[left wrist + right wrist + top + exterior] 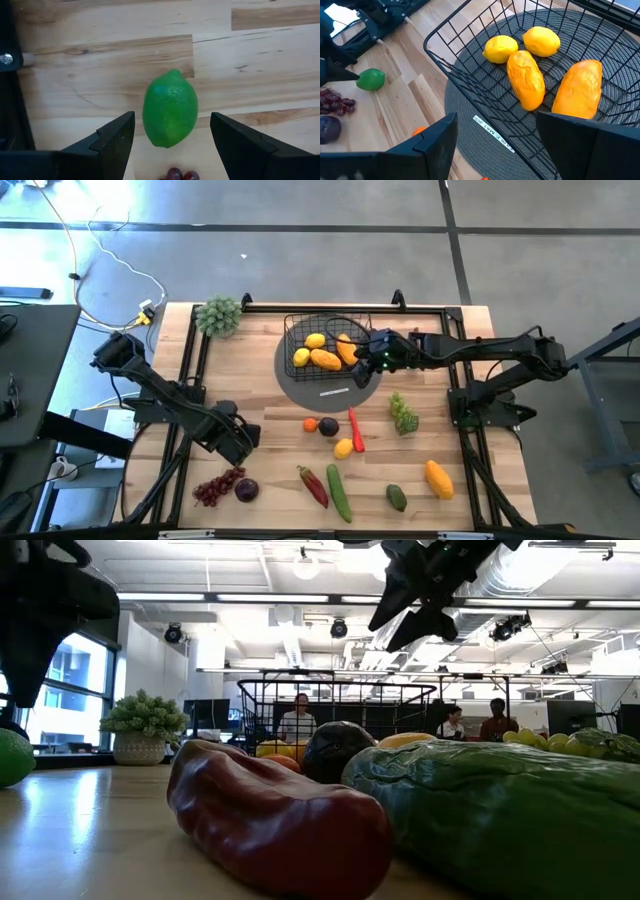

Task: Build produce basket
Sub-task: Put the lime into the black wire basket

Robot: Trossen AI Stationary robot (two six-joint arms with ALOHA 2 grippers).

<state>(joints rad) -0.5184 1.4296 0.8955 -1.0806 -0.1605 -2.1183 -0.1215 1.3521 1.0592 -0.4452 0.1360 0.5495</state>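
My left gripper lowers next and only then closes on the lime, since its fingers stop above the green lime (170, 108) and closing now would miss.
The black wire basket (325, 330) stands on a grey round disc (300, 385) at the table's far middle. It holds two lemons (501, 48) and two orange mangoes (526, 80). My right gripper (495, 122) hangs open and empty above the basket's right near corner (362, 370). My left gripper (172, 120) is open over the table's left near part (240, 442), one finger on either side of a green lime (170, 108) that lies on the wood. The gripper hides the lime in the high view. The lime also shows in the right wrist view (371, 80).
More produce lies on the near half: green grapes (403, 415), a red chilli (355, 428), a lemon (344, 447), a red pepper (313, 485), a cucumber (339, 492), an avocado (397, 497), a mango (439, 479) and purple grapes (218, 485). A pale green leafy bunch (219, 315) stands at the far left corner.
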